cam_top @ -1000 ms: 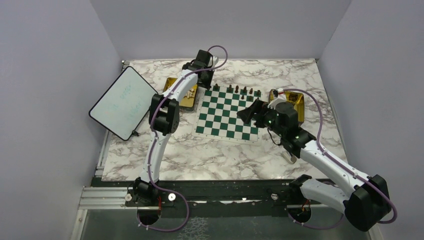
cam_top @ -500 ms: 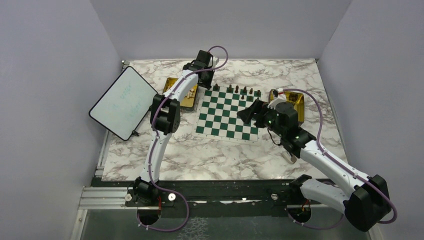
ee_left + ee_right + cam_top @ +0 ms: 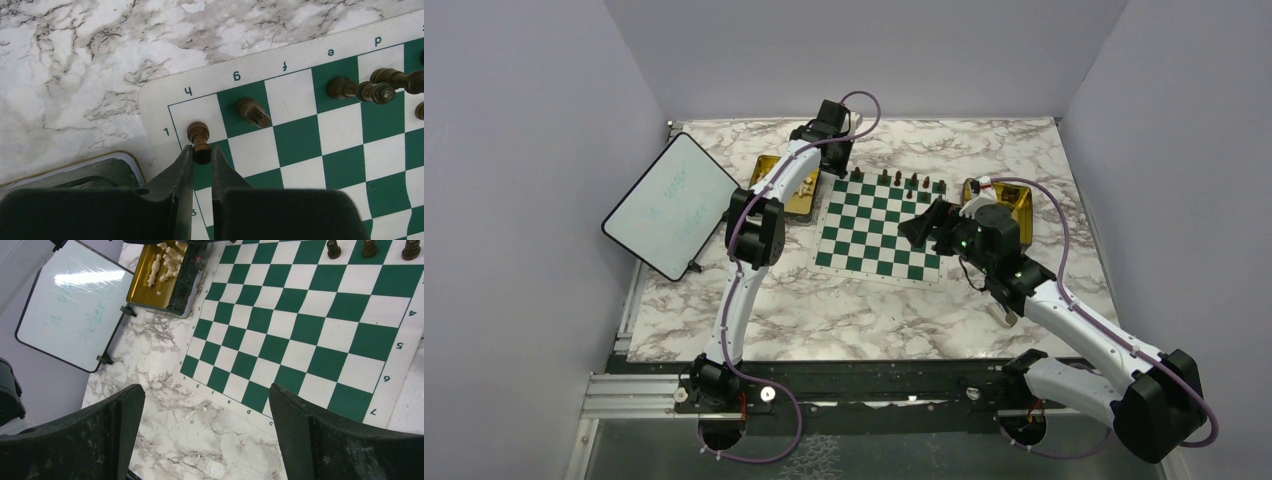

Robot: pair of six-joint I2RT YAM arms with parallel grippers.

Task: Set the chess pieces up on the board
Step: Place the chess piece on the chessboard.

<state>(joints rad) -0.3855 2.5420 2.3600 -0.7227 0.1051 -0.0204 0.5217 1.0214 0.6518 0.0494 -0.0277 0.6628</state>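
Note:
My left gripper needs to let go of the dark brown chess piece now. Its base is inside the corner square's lines, so the chess piece would stay standing on that square.
The green-and-white board lies mid-table. My left gripper is at the board's far-left corner and is shut on a dark brown chess piece, which stands on the corner square by the "h" and "1" marks. More dark pieces stand along that same far row, the nearest one square over. My right gripper hangs open over the board's near-right edge, with only marble and board margin between its fingers. Cream pieces lie in a gold tray.
A gold tray sits left of the board under the left arm, and a second gold tray sits to its right. A small whiteboard with marker writing leans at the table's left edge. Grey walls close in the sides and back.
The left arm's elbow has shifted very slightly. Both grippers and the pieces look the same.

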